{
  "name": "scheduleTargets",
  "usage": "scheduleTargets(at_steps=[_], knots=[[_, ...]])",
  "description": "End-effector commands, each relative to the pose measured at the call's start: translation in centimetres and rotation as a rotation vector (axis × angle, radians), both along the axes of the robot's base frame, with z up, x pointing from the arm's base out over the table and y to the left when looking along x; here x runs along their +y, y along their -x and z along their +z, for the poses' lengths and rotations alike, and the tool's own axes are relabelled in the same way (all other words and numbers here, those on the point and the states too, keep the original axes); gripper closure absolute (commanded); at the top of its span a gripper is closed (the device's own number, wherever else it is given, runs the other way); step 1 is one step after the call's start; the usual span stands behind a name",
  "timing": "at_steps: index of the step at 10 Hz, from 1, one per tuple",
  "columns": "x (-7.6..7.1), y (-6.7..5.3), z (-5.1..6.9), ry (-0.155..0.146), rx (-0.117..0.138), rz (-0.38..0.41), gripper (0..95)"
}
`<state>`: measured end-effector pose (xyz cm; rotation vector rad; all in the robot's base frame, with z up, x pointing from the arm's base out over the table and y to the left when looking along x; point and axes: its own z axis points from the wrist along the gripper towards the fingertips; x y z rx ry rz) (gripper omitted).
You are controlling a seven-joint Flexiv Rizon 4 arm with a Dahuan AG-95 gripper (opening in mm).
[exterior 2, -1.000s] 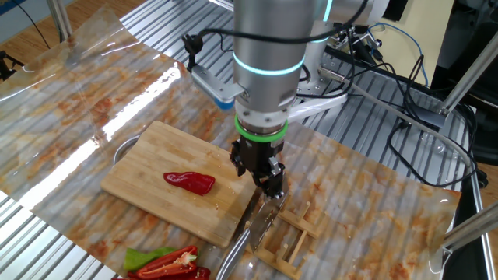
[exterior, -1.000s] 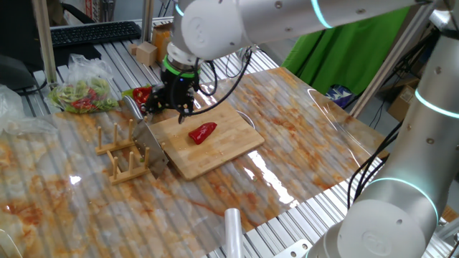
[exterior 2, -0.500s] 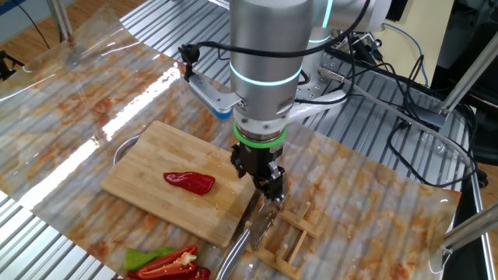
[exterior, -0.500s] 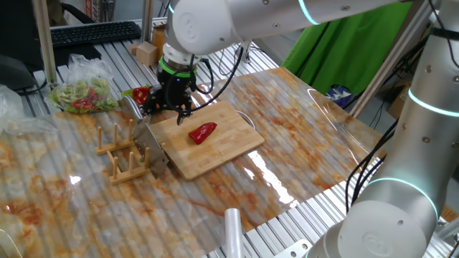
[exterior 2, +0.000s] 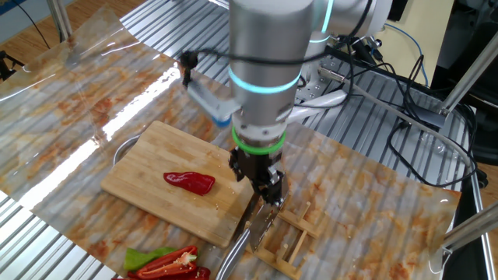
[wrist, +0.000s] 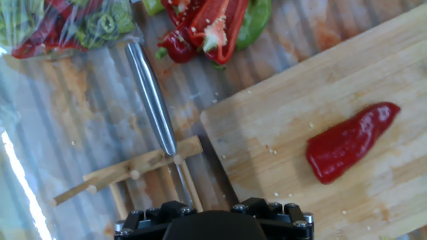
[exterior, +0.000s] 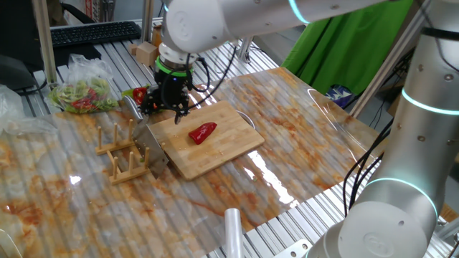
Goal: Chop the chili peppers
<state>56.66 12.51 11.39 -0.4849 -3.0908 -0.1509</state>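
Observation:
I should next grab the knife with my gripper by the blade's spine (wrist: 185, 183), beside the rounded handle (wrist: 152, 100), to chop, because the knife's flat sides stand upright in the rack.
One whole red chili pepper (exterior: 203, 132) (exterior 2: 189, 182) (wrist: 350, 141) lies on the wooden cutting board (exterior: 231, 145) (exterior 2: 152, 155) (wrist: 280, 127). A knife with a steel handle (wrist: 150, 93) rests in a small wooden rack (exterior: 125, 154) (exterior 2: 292, 237) (wrist: 133, 170) beside the board's edge, its blade (exterior: 150, 140) standing on edge. My gripper (exterior: 166, 107) (exterior 2: 267, 189) hangs just over the board's edge next to the knife, open and holding nothing. The hand view shows the gripper's black base along the bottom; the open fingertips are in frame at the bottom edge, apart.
Halved red and green peppers (exterior: 143, 93) (exterior 2: 167, 263) (wrist: 207, 23) lie beyond the knife handle. A plastic bag of pepper scraps (exterior: 82, 93) (wrist: 60, 23) sits further left. A stained plastic sheet (exterior: 301, 136) covers the table. A keyboard (exterior: 93, 32) is at the back.
The arm has shifted slightly toward the knife handle side. The pepper, the board and the knife have not moved.

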Motion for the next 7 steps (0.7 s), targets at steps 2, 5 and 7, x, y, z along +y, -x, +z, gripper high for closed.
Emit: scheduleTargets(at_steps=[2, 5, 7], knots=[[-0.15, 0.47, 0.25, -0.003, -0.008, 0.004, 19.0], [-0.14, 0.49, 0.24, -0.003, -0.009, -0.010, 19.0], [-0.14, 0.49, 0.24, -0.012, -0.009, -0.025, 19.0]])
